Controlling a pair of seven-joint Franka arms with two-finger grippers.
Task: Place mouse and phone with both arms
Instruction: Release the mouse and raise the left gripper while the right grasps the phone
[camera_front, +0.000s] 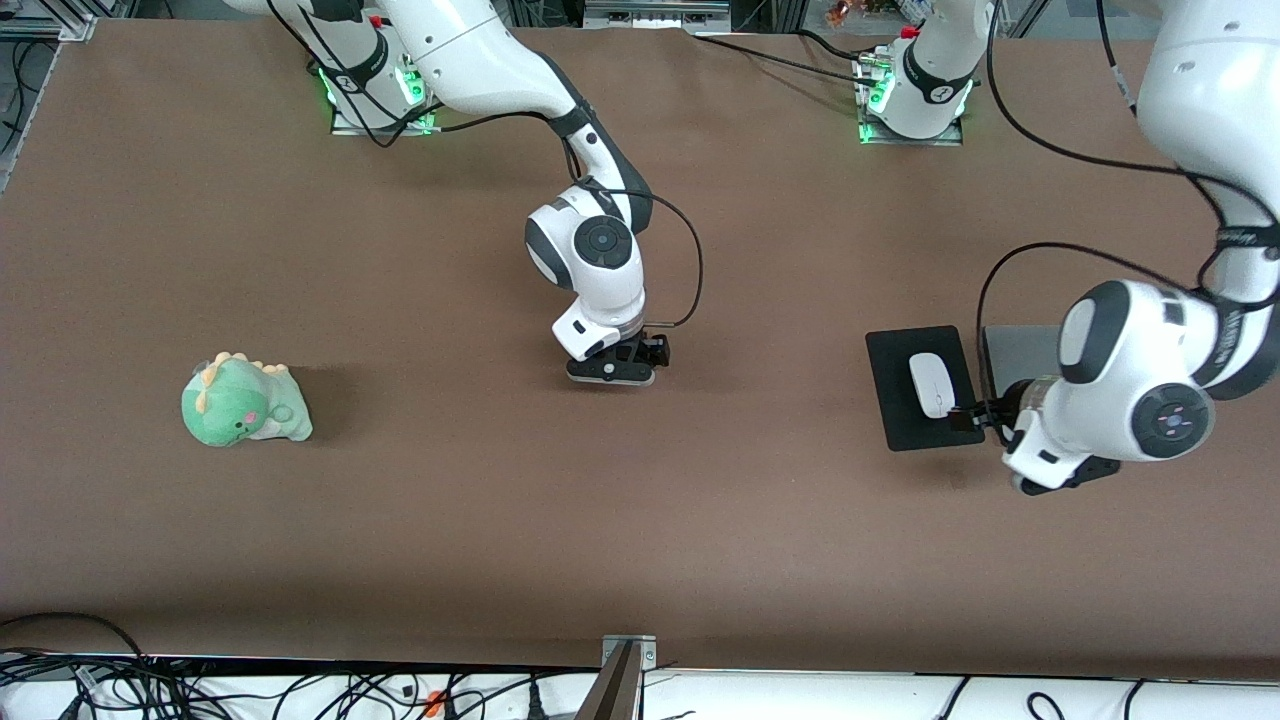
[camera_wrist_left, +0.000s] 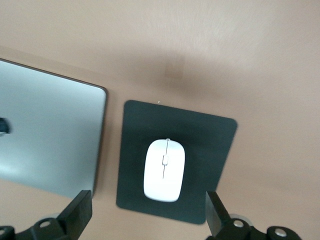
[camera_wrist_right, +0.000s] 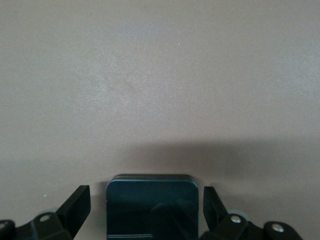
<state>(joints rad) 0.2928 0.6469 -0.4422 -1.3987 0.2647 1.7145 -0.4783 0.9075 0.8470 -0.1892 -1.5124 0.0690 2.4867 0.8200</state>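
My right gripper should next grab the black phone's long side edges to place it beside the green dinosaur plush (camera_front: 246, 401).
The white mouse (camera_front: 931, 385) lies on a black mouse pad (camera_front: 900, 425) toward the left arm's end of the table. In the left wrist view the mouse (camera_wrist_left: 164, 170) lies below my left gripper (camera_wrist_left: 148, 197), which is open and empty, its fingers spread wider than the mouse (camera_wrist_left: 210, 140). In the front view the left gripper (camera_front: 978, 415) hangs over the pad's edge beside the mouse. My right gripper (camera_front: 612, 372) is low over the middle of the table. It is open, and the black phone (camera_wrist_right: 152, 207) lies between its fingers (camera_wrist_right: 75, 205) with a gap on each side. The front view hides the phone.
A grey flat slab (camera_front: 1020, 350) lies beside the mouse pad, partly under the left arm; it also shows in the left wrist view (camera_wrist_left: 45, 135). A green dinosaur plush (camera_front: 243, 403) sits toward the right arm's end of the table.
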